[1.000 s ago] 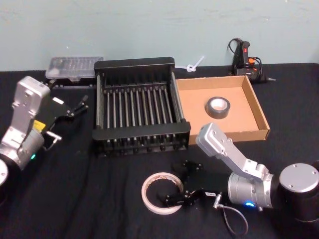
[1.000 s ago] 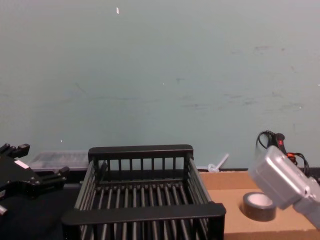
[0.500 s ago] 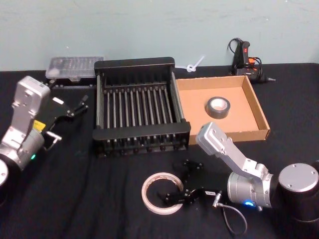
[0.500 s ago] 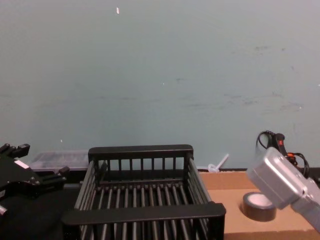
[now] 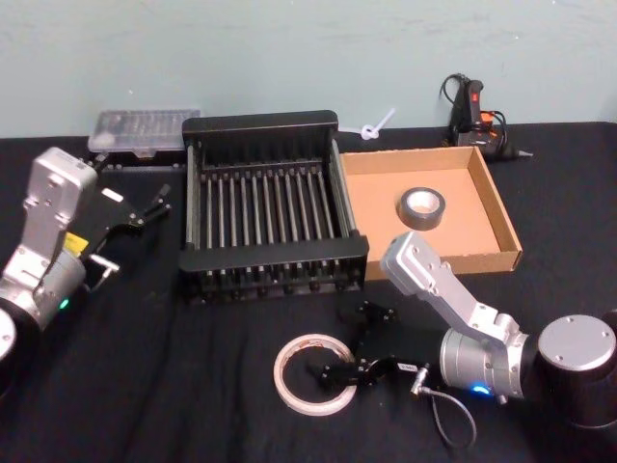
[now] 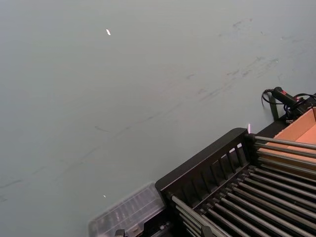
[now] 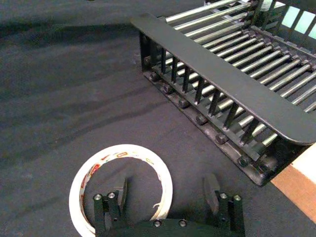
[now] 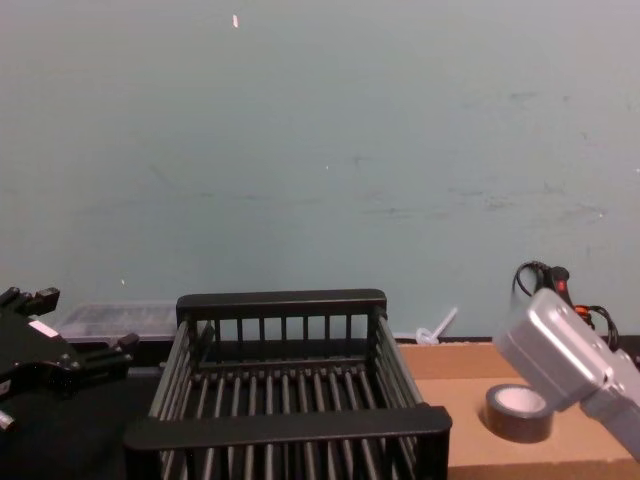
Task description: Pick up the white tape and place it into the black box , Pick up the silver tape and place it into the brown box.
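Note:
The white tape is too wide across its big open hole (image 7: 121, 186) for the fingers, so the robot's right gripper needs to grab it by its narrow ring side (image 7: 167, 191) next.
The white tape (image 5: 284, 378) lies flat on the black cloth in front of the black box (image 5: 260, 125). My right gripper (image 5: 345, 343) is low over the tape's right side and open. In the right wrist view the right gripper (image 7: 167, 191) straddles the white tape (image 7: 123, 150), one finger inside the hole and the other outside. The silver tape (image 5: 421, 207) lies in the brown box (image 5: 494, 207), to the right of the black box. My left gripper (image 5: 147, 205) is parked open at the left, beside the black box.
A clear plastic case (image 5: 145, 130) sits behind the black box at the left. A black and red tool (image 5: 472, 108) with cables and a small white piece (image 5: 376, 125) lie at the back right. The wall stands close behind the table.
My right gripper has shifted slightly back, toward the black box, one finger still sitting in the white tape's hole. The left arm, both tapes and both boxes have not moved.

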Robot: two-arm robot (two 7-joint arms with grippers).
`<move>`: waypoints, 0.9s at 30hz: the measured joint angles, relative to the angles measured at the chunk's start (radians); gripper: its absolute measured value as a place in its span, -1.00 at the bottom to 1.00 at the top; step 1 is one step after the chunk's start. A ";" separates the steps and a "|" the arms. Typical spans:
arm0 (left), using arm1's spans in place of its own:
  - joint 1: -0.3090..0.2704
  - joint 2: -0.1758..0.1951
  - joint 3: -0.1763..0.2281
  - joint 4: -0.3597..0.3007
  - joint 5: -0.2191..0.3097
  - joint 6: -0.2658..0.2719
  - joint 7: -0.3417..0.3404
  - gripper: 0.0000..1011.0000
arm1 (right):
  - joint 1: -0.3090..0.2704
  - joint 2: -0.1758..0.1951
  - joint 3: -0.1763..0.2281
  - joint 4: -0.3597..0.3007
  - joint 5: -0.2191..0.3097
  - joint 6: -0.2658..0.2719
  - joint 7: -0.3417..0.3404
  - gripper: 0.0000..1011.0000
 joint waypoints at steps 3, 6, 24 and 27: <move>0.000 0.000 0.000 0.000 0.000 0.000 0.000 0.98 | -0.001 -0.001 0.000 0.001 -0.003 0.000 0.000 0.98; 0.000 0.000 0.000 0.000 0.000 0.000 0.000 0.98 | -0.003 -0.002 0.001 0.001 -0.007 0.000 -0.001 0.98; 0.000 0.000 0.000 0.000 0.000 0.000 0.000 0.98 | -0.007 -0.002 0.003 -0.001 -0.015 -0.004 -0.005 0.98; 0.000 0.000 0.000 0.000 0.000 0.000 0.000 0.98 | -0.007 -0.002 0.003 -0.001 -0.015 -0.004 -0.005 0.89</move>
